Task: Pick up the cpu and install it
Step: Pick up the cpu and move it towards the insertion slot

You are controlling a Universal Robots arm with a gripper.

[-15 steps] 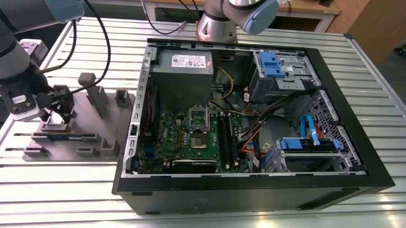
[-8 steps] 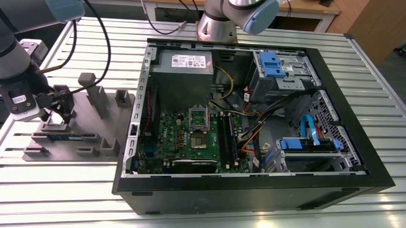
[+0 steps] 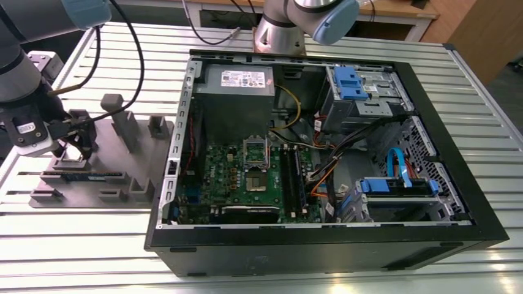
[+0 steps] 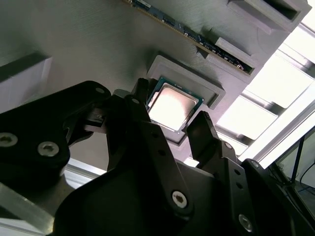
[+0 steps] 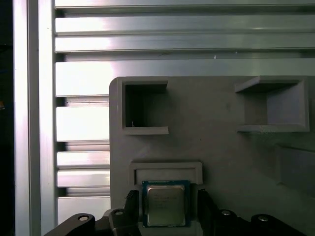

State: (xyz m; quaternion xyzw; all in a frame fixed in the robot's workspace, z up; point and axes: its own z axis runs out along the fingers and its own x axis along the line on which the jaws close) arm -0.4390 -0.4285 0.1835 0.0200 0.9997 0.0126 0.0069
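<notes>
The robot's gripper needs to grab the cpu by its two open side edges next, since the grey holder's side (image 5: 166, 172) stands close against one end of the cpu (image 5: 165, 204).
The cpu (image 5: 165, 204) is a small square chip with a shiny silver top and a thin green rim. It lies flat in a shallow pocket of the grey fixture plate (image 5: 221, 147), also seen as the cpu (image 4: 172, 105) in the second wrist view. My gripper (image 5: 167, 197) is lowered over it and open, with one dark finger (image 5: 204, 209) on each side of the chip and a narrow gap to its edges. In the exterior view the gripper (image 3: 73, 152) stands over the fixture (image 3: 98, 184) at that view's left. The open socket (image 3: 256, 182) sits on the green motherboard inside the case.
The open computer case (image 3: 327, 245) lies on the slatted metal table (image 3: 82, 245), to the exterior view's right of the fixture. Grey upright posts (image 3: 127, 125) rise from the fixture near the gripper. A memory stick (image 4: 192, 34) rests on edge in a fixture slot. Cables and blue drive brackets (image 3: 396, 187) crowd the case.
</notes>
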